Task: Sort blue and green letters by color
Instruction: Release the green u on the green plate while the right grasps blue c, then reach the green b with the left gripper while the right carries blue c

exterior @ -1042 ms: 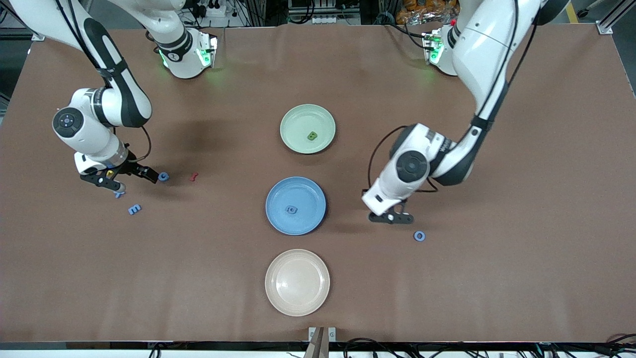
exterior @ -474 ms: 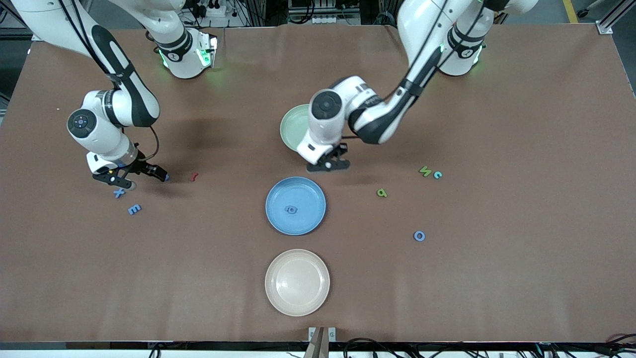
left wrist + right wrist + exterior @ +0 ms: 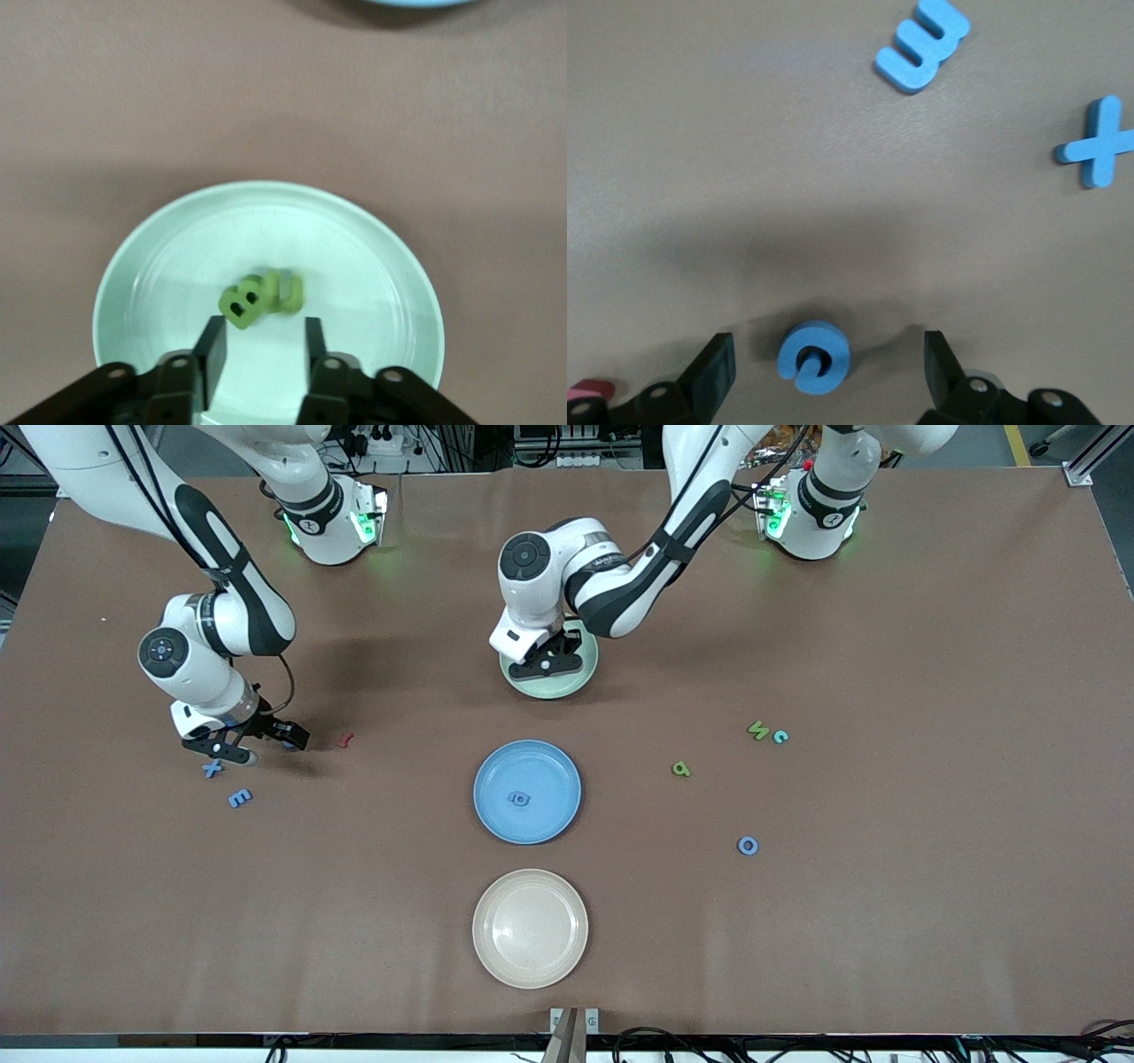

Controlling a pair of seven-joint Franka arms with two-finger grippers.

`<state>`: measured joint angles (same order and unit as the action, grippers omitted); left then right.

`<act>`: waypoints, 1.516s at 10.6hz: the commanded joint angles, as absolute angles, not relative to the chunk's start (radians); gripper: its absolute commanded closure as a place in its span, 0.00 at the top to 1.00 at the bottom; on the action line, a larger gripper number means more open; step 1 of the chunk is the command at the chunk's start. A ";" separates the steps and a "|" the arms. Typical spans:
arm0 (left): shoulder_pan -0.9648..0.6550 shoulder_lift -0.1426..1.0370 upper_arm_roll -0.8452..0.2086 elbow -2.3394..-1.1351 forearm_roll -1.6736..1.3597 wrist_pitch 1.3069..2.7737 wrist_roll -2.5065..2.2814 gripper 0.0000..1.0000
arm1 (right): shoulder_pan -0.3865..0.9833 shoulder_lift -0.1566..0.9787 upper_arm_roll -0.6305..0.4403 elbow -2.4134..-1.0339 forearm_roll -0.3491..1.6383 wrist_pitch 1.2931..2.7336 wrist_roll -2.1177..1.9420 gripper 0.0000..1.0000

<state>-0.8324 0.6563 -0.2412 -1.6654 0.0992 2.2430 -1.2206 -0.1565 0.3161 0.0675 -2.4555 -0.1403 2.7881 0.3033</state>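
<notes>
The right wrist view shows my right gripper's fingers low on either side of the round blue letter [image 3: 815, 357], so it should close.
My left gripper [image 3: 551, 661] is open over the pale green plate [image 3: 580, 677]. In the left wrist view [image 3: 263, 350] two green letters [image 3: 261, 299] lie on that plate [image 3: 142, 266] just past its fingertips. My right gripper [image 3: 252, 744] is open and low over the table. In the right wrist view [image 3: 828, 354] a round blue letter [image 3: 815, 357] lies between its fingers, untouched. A blue x [image 3: 212, 769] and a blue m [image 3: 239, 798] lie close by. The blue plate [image 3: 554, 771] holds one blue letter [image 3: 519, 799].
A dark red letter [image 3: 345, 739] lies beside my right gripper. Toward the left arm's end lie two green letters [image 3: 757, 731] [image 3: 680, 769], a teal c [image 3: 780, 736] and a blue o [image 3: 748, 845]. A beige plate [image 3: 530, 928] stands nearest the front camera.
My left arm swung from near the blue o to over the green plate, which now holds two green letters instead of one. My right gripper edged toward the table's middle.
</notes>
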 commanded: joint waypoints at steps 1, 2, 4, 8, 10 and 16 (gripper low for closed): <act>-0.827 0.650 -0.229 -1.660 0.106 2.237 -1.227 1.00 | -0.137 0.313 0.067 -2.465 -0.150 2.800 0.316 0.67; -0.787 0.641 -0.221 -1.657 0.113 2.240 -1.210 1.00 | -0.137 0.314 0.067 -2.465 -0.153 2.800 0.314 0.50; -0.674 0.618 -0.222 -1.655 0.114 2.240 -1.110 1.00 | -0.137 0.316 0.067 -2.465 -0.160 2.800 0.314 0.31; -0.479 0.626 -0.221 -1.669 0.109 2.237 -1.026 1.00 | -0.143 0.301 0.066 -2.448 -0.160 2.755 0.305 0.10; -0.425 0.646 -0.221 -1.672 0.104 2.237 -1.064 0.90 | -0.135 0.217 0.067 -2.377 -0.149 2.570 0.311 0.07; -0.359 0.670 -0.218 -1.721 0.112 2.256 -1.101 0.81 | 0.171 0.325 0.060 -2.070 0.084 2.514 0.657 0.10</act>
